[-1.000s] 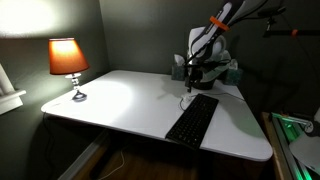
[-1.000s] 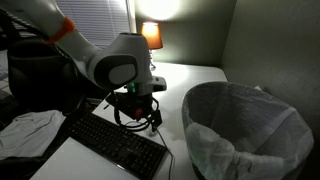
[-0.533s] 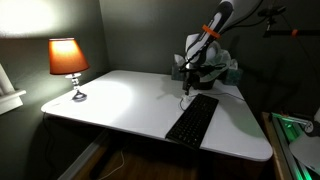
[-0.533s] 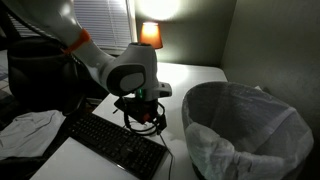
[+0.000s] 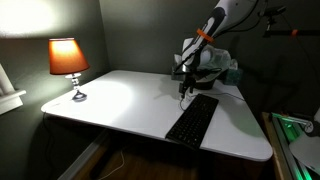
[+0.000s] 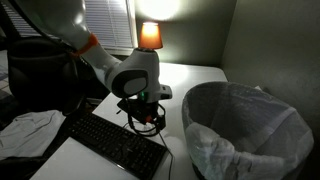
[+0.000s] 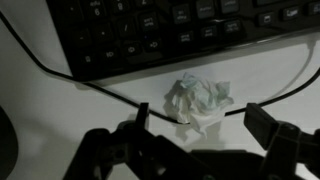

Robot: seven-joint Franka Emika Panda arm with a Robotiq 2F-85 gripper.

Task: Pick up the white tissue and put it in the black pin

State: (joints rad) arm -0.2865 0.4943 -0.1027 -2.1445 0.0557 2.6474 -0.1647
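My fingers reach past the tissue's near edge on either side, so it is time to close my gripper now. Closing now would catch the tissue.
The white tissue (image 7: 200, 100) is a small crumpled wad on the white table, lying against a thin black cable just in front of the black keyboard (image 7: 190, 30). My gripper (image 7: 203, 125) is open and hangs right over it, with one finger on each side of the wad and neither touching it. In both exterior views the gripper (image 5: 183, 86) (image 6: 148, 116) is low over the table beside the keyboard and partly hides the tissue. The black bin (image 6: 245, 130), lined with a puffy white bag, stands close by to the gripper's side.
The keyboard (image 6: 115, 142) (image 5: 192, 120) lies along the table edge with its cable looping past the tissue. A lit orange lamp (image 5: 68, 60) (image 6: 150, 35) stands at the table's far end. A crumpled grey cloth (image 6: 30, 128) lies beyond the keyboard. Dark walls close in the corner.
The arm has shifted a little along the table and come lower by the keyboard's end. The gripper stays open, and the keyboard and bin have not moved.
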